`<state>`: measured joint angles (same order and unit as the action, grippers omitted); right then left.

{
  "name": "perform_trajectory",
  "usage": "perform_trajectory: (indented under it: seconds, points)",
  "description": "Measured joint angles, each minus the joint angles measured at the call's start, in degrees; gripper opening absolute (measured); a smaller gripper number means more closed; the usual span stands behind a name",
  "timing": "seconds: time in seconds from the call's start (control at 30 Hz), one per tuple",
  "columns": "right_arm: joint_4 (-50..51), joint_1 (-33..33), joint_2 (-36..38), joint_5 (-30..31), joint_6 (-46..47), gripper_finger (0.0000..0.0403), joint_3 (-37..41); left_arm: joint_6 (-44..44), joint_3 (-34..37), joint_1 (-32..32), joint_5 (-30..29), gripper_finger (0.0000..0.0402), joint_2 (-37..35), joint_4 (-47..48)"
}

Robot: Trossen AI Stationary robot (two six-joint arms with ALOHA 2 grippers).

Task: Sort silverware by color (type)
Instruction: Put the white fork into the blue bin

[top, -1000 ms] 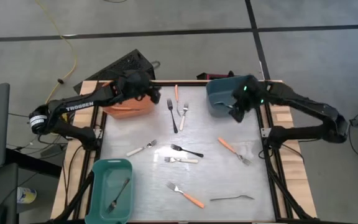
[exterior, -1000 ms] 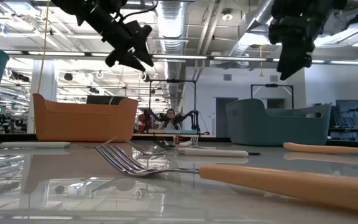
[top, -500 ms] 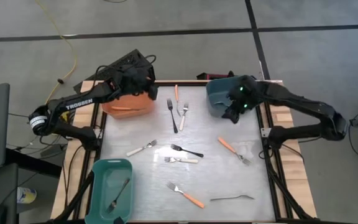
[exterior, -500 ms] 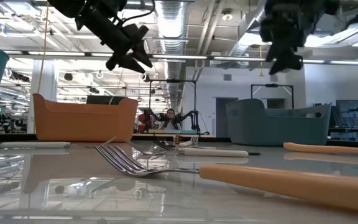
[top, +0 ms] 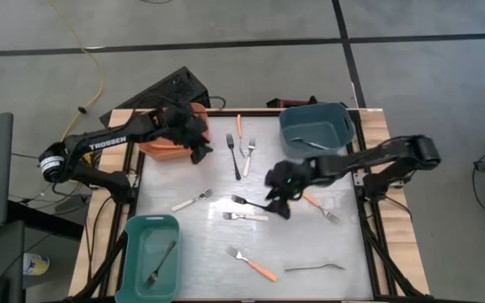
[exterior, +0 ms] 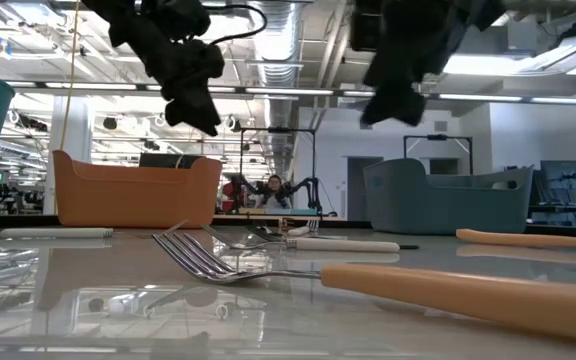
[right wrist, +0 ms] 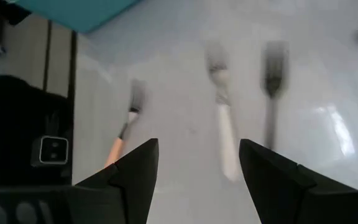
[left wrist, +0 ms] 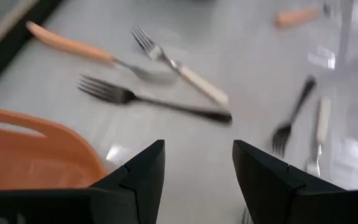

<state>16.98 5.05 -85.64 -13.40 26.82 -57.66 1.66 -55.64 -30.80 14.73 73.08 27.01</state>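
The right gripper grabs the white-handled fork in the middle by its white handle (top: 254, 218) next, to sort it into the blue-grey bin (top: 317, 130).
Forks lie scattered on the pale table. A black fork (top: 233, 156), a white-handled one (top: 247, 156) and an orange-handled one (top: 239, 126) lie at the far middle. Another black fork (top: 253, 203) and a white-handled fork (top: 247, 216) lie in the middle. My right gripper (top: 278, 202) hangs open just right of these two, above the table; they show ahead of its fingers (right wrist: 197, 168). My left gripper (top: 199, 147) hangs open beside the orange bin (top: 171, 139), tipped down toward the far forks (left wrist: 197, 168). Neither holds anything.
A blue-grey bin (top: 314, 128) stands at the far right and a teal bin (top: 151, 257) with one fork at the near left. More forks lie loose: orange-handled ones (top: 317, 203) (top: 253, 264), a white-handled one (top: 192, 200), a dark slim one (top: 314, 268).
My right gripper has swung from above the blue-grey bin toward the table's middle and come down, ending beside the middle black fork; it stays open. My left gripper has tipped downward and rolled, dropping from over the orange bin to its right side, still open.
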Motion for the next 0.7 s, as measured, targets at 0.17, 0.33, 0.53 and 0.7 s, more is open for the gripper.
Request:
perform_trajectory:
  seconds: [0.17,0.33,0.53,0.7]
  points:
    - [-4.16,2.57,-9.36,0.74,-3.06,0.0249,-2.48,-2.70,0.00,2.26,0.01,0.0174,0.00,2.88]
    - [-4.87,3.20,-17.37,2.21,-7.42,0.0249,-6.11,-2.71,0.00,3.94,0.52,0.0174,0.00,3.16]
    - [-6.32,3.11,-24.25,3.73,-9.85,0.0249,-9.45,-3.58,0.00,5.33,0.53,0.0174,0.00,3.86]
    - [-7.11,3.12,-27.55,7.35,-11.73,0.0247,-10.26,-3.60,0.00,5.63,0.48,0.0174,-0.02,4.07]
